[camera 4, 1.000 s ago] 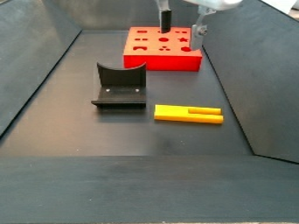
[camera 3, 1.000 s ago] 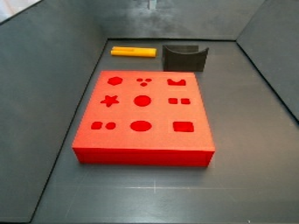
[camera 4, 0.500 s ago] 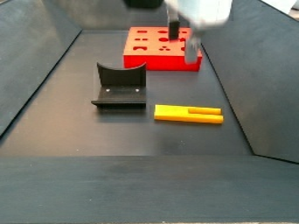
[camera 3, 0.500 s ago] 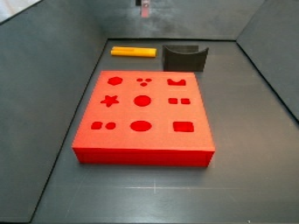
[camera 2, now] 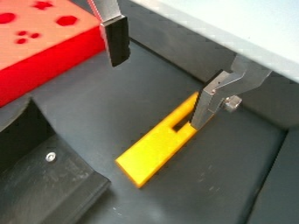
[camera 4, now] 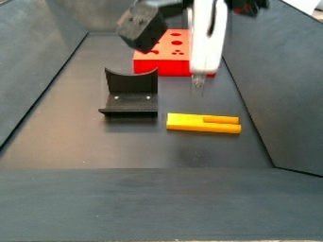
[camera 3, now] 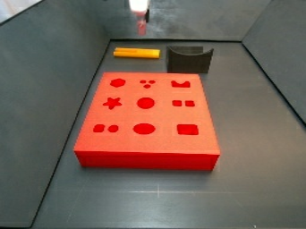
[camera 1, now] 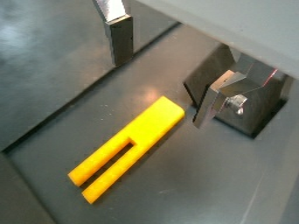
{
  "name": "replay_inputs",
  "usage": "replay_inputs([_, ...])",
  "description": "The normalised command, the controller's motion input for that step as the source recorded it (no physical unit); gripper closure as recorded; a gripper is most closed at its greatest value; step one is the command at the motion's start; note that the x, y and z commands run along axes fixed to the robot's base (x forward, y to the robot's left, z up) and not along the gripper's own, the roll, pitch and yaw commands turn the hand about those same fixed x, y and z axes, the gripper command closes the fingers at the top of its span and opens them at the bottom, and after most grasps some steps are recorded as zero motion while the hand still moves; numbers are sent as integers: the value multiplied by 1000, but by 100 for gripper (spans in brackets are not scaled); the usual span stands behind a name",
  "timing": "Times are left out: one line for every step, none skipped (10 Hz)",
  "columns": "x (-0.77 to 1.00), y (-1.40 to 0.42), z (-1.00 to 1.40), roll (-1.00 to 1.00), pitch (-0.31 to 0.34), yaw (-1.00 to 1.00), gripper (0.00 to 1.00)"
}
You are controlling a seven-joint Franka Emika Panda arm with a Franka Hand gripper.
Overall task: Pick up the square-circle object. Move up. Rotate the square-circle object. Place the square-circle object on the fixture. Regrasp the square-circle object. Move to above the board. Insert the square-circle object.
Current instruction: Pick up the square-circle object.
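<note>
The yellow square-circle object needs its slotted end free for inserting, so my gripper should reach it and grab its solid end (camera 1: pixel 163 118).
The yellow bar is slim with a slot at one end, lying flat on the dark floor beside the fixture (camera 4: pixel 127 93); both wrist views show it. My gripper (camera 4: pixel 198 83) hangs in the air above it, open, with nothing between the fingers (camera 2: pixel 117 44). In a wrist view one finger (camera 1: pixel 214 101) stands over the bar's slotted end. The red board (camera 3: pixel 146 116) lies further off, with its shaped cut-outs showing. The gripper (camera 3: pixel 141 27) sits over the yellow bar (camera 3: pixel 136 53).
Grey walls slope up around the floor on all sides. The dark fixture (camera 3: pixel 189 58) stands just beside the bar, between it and one wall. A corner of the board (camera 2: pixel 41 44) shows in a wrist view, close to the fixture (camera 2: pixel 47 175).
The gripper has come lower above the yellow bar. The bar, fixture and board have not moved.
</note>
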Motion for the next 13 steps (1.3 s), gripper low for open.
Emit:
replay_inputs([186, 226, -514, -309, -76, -200, 0])
replay_inputs([223, 191, -471, -349, -20, -49, 0])
replay_inputs([83, 131, -337, -414, -7, -57, 0])
replay_inputs([0, 186, -286, -453, 0, 0, 0])
replay_inputs([66, 214, -389, -394, -29, 40, 0])
replay_inputs([0, 0, -649, -224, -126, 0, 0])
replay_inputs([254, 0, -603, -121, -44, -120, 0])
replay_inputs([191, 0, -626, -110, -74, -60, 0])
replay_inputs([243, 0, -671, -13, -91, 20, 0])
replay_inputs([286, 0, -574, 0, -54, 37, 0])
replay_inputs([186, 34, -494, 0, -54, 46, 0])
replay_inputs([114, 26, -449, -43, -80, 31, 0])
replay_inputs([6, 46, -406, -130, -113, 31, 0])
